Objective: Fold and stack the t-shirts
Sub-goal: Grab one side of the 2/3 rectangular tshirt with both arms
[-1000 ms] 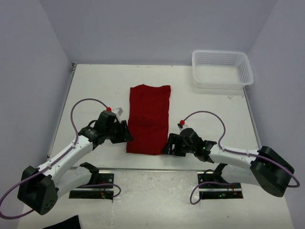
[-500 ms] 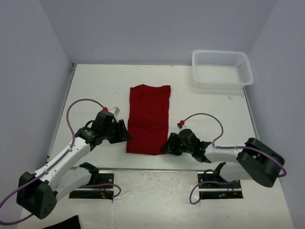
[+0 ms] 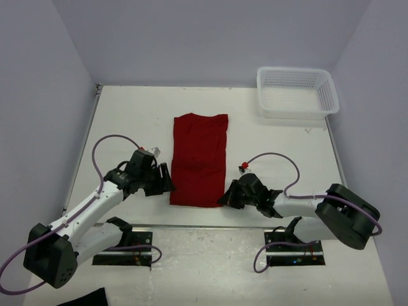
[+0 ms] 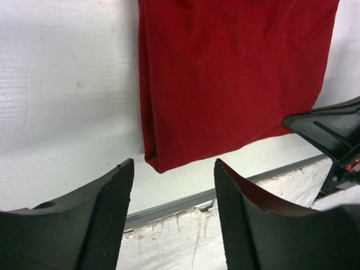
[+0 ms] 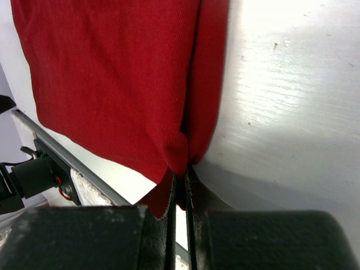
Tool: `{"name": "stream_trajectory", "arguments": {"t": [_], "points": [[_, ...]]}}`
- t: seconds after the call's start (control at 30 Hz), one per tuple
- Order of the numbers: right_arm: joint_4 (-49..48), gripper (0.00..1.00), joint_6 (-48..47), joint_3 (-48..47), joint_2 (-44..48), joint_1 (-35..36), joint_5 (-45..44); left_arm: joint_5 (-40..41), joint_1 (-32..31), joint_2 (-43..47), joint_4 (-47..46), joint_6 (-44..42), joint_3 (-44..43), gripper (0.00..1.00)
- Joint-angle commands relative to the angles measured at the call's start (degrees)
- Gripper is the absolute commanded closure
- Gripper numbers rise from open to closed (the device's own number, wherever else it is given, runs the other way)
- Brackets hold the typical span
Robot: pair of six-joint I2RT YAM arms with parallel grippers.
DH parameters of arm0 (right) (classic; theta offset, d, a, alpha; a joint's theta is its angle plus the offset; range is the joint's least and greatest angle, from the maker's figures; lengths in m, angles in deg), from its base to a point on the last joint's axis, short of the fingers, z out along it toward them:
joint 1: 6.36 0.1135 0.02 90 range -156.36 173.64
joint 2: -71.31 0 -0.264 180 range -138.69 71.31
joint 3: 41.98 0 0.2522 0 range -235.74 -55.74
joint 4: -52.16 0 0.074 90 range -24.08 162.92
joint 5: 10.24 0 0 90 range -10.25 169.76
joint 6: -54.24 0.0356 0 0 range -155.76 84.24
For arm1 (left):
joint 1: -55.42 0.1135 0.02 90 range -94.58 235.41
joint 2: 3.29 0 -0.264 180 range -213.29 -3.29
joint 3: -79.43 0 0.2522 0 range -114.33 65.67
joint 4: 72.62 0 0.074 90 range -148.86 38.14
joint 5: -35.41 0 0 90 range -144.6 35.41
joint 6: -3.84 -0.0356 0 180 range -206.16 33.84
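My left gripper grabs the dark red t-shirt's free near corner next, opposite my right gripper, to fold the t-shirt's near end over evenly.
The dark red t-shirt (image 3: 199, 158) lies folded into a long strip in the middle of the table, its near end by the front edge. My right gripper (image 3: 224, 199) is shut on the t-shirt (image 5: 112, 79) at its near right corner, the cloth pinched between the fingers (image 5: 169, 194). My left gripper (image 3: 167, 183) is open beside the near left corner of the t-shirt (image 4: 230, 79), not touching it. Its fingertips (image 4: 115, 185) stand wide apart over bare table, the corner just beyond them.
A white mesh basket (image 3: 297, 92) stands at the far right of the table. The table's front edge with its metal rail (image 4: 169, 205) runs just under the left gripper. A black cloth scrap (image 3: 86, 298) lies off the table at the near left.
My right gripper has closed on the shirt's near right corner. My left gripper has opened wider and shifted slightly toward the front edge.
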Motion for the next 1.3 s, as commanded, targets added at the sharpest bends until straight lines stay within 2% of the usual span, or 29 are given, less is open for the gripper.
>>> {"name": "stream_trajectory", "arguments": {"t": [0.0, 0.3, 0.43, 0.9, 1.0, 1.13, 1.27], "points": [[6.8, 1.00, -1.8, 0.3, -3.2, 0.5, -2.8, -4.8, 0.5, 0.3, -2.2, 0.4, 1.2, 0.37], [6.3, 1.00, -1.8, 0.5, -2.8, 0.7, -2.4, -4.3, 0.5, -0.1, -2.5, 1.2, 4.9, 0.38], [5.3, 1.00, -1.6, 1.0, -3.0, 0.7, -2.1, -5.1, 0.5, -1.3, -7.3, 1.7, 8.7, 0.38], [5.8, 1.00, -1.4, 1.4, -1.8, 0.7, -2.0, -4.5, 0.5, -10.4, -16.5, 1.8, 12.4, 0.39], [6.7, 1.00, -1.5, 1.3, -1.4, 0.7, -2.6, -4.4, 0.4, -10.5, -15.5, 2.3, 13.0, 0.39], [6.7, 1.00, -1.5, 1.4, -1.0, 0.7, -2.7, -4.3, 0.5, -8.1, -12.8, 2.7, 13.3, 0.47], [5.6, 1.00, -1.3, 1.1, -2.0, 0.7, -2.0, -3.8, 0.5, -5.3, -9.8, 3.5, 12.9, 0.48]]}}
